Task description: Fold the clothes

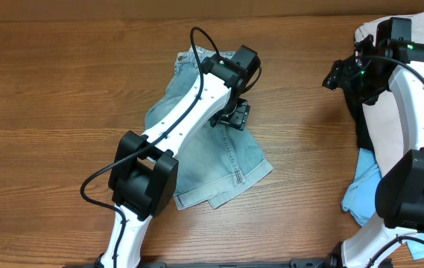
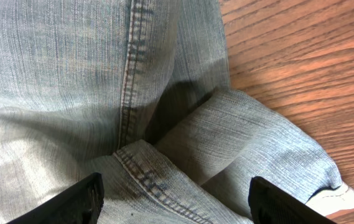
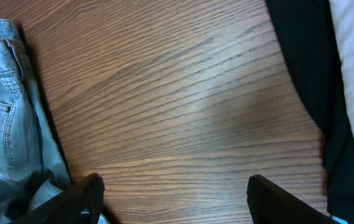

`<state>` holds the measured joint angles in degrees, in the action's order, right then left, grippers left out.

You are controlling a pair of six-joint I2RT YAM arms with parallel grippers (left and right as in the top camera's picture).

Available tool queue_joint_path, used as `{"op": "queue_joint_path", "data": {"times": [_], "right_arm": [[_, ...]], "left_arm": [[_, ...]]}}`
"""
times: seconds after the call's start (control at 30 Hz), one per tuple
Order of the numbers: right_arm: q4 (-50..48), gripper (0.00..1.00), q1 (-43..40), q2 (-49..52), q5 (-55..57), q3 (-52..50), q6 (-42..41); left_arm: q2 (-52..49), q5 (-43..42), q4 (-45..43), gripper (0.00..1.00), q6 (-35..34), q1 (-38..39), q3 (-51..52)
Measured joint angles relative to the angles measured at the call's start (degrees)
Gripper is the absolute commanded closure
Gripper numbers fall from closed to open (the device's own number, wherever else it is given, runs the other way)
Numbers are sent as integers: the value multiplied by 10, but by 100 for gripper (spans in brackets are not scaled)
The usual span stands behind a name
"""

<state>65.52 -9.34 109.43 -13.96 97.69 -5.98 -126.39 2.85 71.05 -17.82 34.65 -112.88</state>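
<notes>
Next, my left gripper grabs the denim shorts' folded lump at its stitched seam [image 1: 224, 129] [image 2: 154, 185] to pull the crumpled layer open for folding.
The faded light-blue denim shorts [image 1: 215, 152] lie crumpled and partly folded in the middle of the table. My left gripper [image 1: 233, 115] hangs just over their upper middle. In the left wrist view the denim [image 2: 102, 81] fills most of the frame, with bare wood at the right, and a stitched seam and a folded lump between the open, empty fingers [image 2: 173, 199]. My right gripper [image 1: 336, 76] is open and empty [image 3: 173, 199] over bare wood between the denim shorts [image 3: 2, 112] and the pile at the right. The beige shorts [image 1: 390, 112], a black garment [image 1: 362, 112] [image 3: 307, 62] and a sky-blue garment [image 1: 364, 195] lie in that pile.
The wooden table [image 1: 62, 97] has bare wood left of the shorts and between the shorts and the pile. The pile runs along the right edge under my right arm. The arm bases stand at the front edge.
</notes>
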Motion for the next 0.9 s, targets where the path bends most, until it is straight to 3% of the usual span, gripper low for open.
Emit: {"op": "queue_joint_path", "data": {"times": [0.2, 0.3, 0.37, 0.47, 0.5, 0.63, 0.9], "right_arm": [[-4, 23, 0, 0, 0, 0, 0], [-5, 23, 0, 0, 0, 0, 0], [-5, 23, 0, 0, 0, 0, 0], [-6, 23, 0, 0, 0, 0, 0], [-6, 23, 0, 0, 0, 0, 0], [-6, 23, 0, 0, 0, 0, 0], [-8, 23, 0, 0, 0, 0, 0]], "left_arm": [[0, 0, -2, 17, 17, 0, 31], [0, 0, -6, 21, 31, 0, 50], [0, 0, -7, 39, 42, 0, 60], [0, 3, -8, 86, 56, 0, 63], [0, 5, -8, 94, 59, 0, 63], [0, 9, 8, 96, 64, -2, 63], [-3, 68, 181, 96, 53, -56, -58]]}}
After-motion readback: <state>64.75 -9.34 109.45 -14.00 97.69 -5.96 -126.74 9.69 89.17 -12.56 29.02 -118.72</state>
